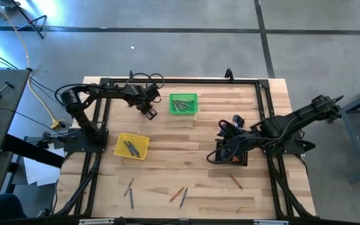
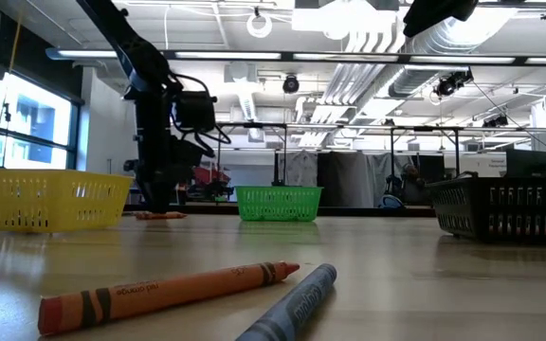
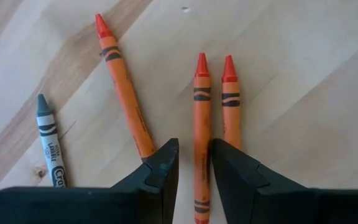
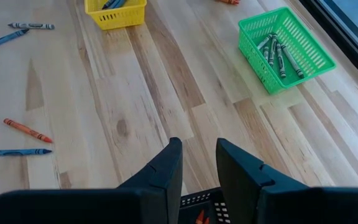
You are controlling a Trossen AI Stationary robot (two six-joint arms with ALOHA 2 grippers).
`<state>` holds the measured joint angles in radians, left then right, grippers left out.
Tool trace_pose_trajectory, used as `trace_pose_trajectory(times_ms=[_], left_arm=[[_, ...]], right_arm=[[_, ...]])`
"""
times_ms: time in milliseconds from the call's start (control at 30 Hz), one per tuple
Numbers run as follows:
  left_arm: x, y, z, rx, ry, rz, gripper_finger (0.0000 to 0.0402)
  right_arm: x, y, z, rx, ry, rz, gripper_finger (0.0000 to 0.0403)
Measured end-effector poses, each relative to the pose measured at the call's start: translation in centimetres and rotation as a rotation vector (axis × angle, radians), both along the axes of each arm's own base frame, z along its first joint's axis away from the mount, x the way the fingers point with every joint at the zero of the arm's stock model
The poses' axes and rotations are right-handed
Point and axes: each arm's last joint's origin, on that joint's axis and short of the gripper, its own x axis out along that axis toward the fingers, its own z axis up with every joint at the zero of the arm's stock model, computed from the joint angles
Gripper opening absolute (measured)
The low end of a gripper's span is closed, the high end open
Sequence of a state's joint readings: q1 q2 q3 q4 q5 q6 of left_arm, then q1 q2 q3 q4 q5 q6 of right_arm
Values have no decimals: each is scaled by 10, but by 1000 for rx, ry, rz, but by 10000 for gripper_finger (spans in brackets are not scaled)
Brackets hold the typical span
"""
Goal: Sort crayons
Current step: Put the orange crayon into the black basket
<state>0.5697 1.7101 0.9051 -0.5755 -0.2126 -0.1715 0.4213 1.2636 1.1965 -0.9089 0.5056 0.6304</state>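
Observation:
My left gripper should next pick up the orange crayon by its middle (image 3: 201, 180), so that it can pass it to my right gripper to sort into the black basket with its kind.
My left gripper (image 1: 149, 112) is low over the table, just left of the green basket (image 1: 184, 103). In the left wrist view its open fingers stand on either side of the middle orange-red crayon (image 3: 201, 106), which lies flat on the wood. Two more orange-red crayons (image 3: 124, 93) (image 3: 230, 99) and a grey crayon (image 3: 48, 140) lie beside it. My right gripper (image 4: 199, 155) is slightly open and empty, above the black basket (image 4: 197, 202) at the table's right.
The green basket (image 4: 284, 46) holds several grey crayons and the yellow basket (image 1: 132, 145) several blue-grey ones. Loose crayons lie near the front edge (image 1: 179, 195) (image 1: 130, 186) (image 1: 235, 181). Two of them, orange (image 2: 159, 289) and blue (image 2: 292, 308), show close in the low view.

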Motion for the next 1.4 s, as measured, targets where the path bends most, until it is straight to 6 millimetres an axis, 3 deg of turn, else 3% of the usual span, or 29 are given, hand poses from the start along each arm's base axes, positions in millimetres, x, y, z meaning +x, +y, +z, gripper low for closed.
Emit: trace_pose_trajectory(times_ms=[367,600,900,1200,1400], left_arm=[[1,0,-3,-7,10,-1,87],[-2,-2,-4,-34,41,0,9],[-6,-8,3,-58,46,-30,3],[-9,-14,44,37,-116,-29,1],[0,-36,80,92,-350,-128,1]], right_arm=[[0,0,0,1,0,-1,92],[0,0,0,1,0,-1,92],[0,1,0,18,5,7,92],[-8,-4,-5,18,57,-113,92],[-14,-10,-15,-112,100,-296,92]])
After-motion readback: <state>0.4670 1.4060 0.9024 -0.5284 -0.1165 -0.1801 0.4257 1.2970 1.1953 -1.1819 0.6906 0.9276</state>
